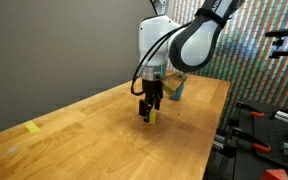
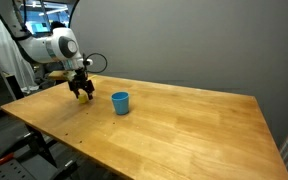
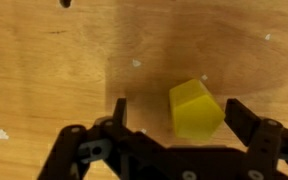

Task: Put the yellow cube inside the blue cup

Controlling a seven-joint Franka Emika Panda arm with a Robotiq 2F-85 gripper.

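Note:
The yellow cube (image 1: pixel 155 116) (image 3: pixel 196 108) lies between both open fingers at the table, nearer one of them, so it is time for my gripper to close on it now.
The yellow cube (image 3: pixel 196 108) lies on the wooden table between my two fingers in the wrist view, closer to the right finger. My gripper (image 3: pixel 179 118) is open around it, with a gap visible on both sides. In both exterior views the gripper (image 1: pixel 149 112) (image 2: pixel 81 93) is down at the table surface, with a bit of the yellow cube (image 1: pixel 155 116) (image 2: pixel 83 97) showing at its tips. The blue cup (image 2: pixel 120 102) stands upright on the table a short way from the gripper; in an exterior view the blue cup (image 1: pixel 176 88) is partly hidden behind the arm.
The wooden table (image 2: pixel 184 130) stretches wide past the cup. A flat yellow tape patch (image 1: pixel 32 127) lies near one end of the table. Stands and equipment (image 1: pixel 269 125) sit beyond the table's edge. A dark wall is behind.

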